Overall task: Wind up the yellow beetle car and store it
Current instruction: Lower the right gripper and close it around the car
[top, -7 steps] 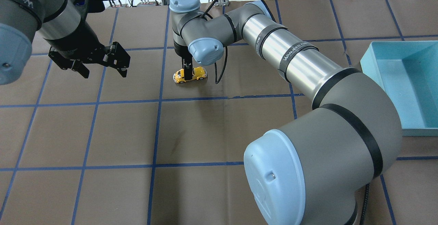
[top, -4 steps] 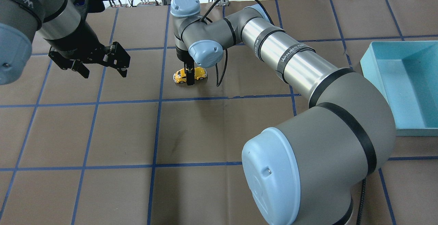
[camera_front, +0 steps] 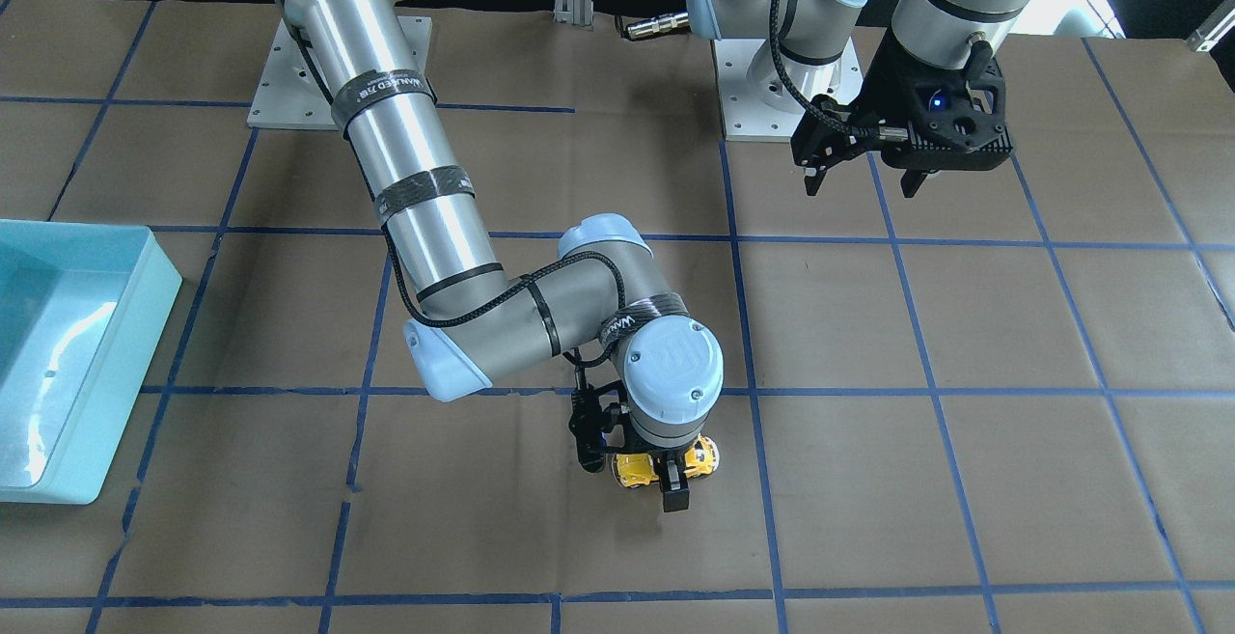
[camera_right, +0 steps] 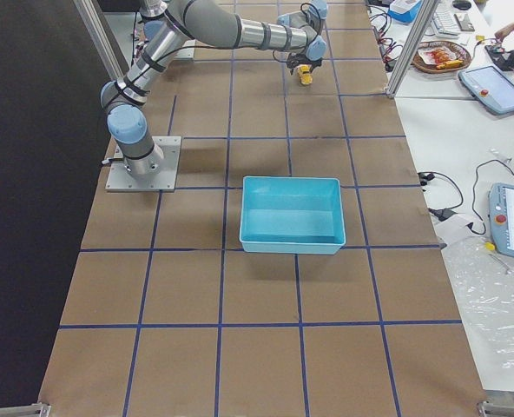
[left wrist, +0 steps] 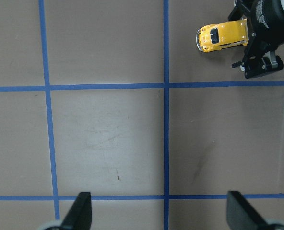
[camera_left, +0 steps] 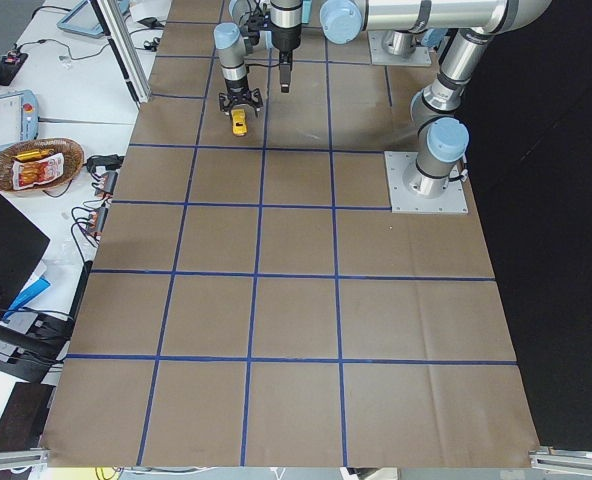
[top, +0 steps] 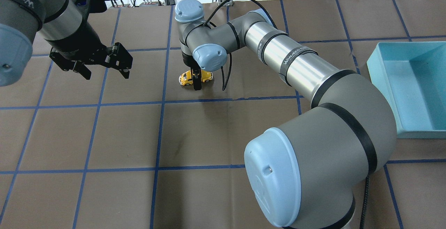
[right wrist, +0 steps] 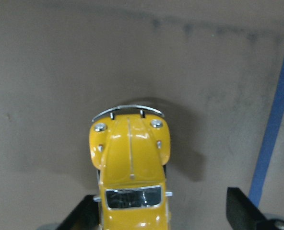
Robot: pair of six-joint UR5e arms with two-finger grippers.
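Note:
The right gripper grabs the car by its sides next, to store it in the light blue bin (camera_front: 58, 368).
The yellow beetle car (top: 186, 78) stands on its wheels on the brown paper, seen also in the front view (camera_front: 632, 470), the left wrist view (left wrist: 223, 37) and the right wrist view (right wrist: 130, 158). My right gripper (top: 195, 79) points straight down and is open, with one finger on each side of the car's rear half (camera_front: 666, 472). In the right wrist view (right wrist: 161, 215) the left finger is close against the car and the right finger stands well clear. My left gripper (top: 104, 70) hangs open and empty above the table to the car's left (camera_front: 864, 180).
A light blue bin (top: 383, 86) sits at the table's right side, also seen in the front view (camera_front: 111, 383). Blue tape lines grid the brown paper. My right arm stretches across the middle of the table. Cables and a basket lie beyond the far edge.
My right gripper has come down lower around the car. The car has shifted slightly to the right. My left arm has not moved.

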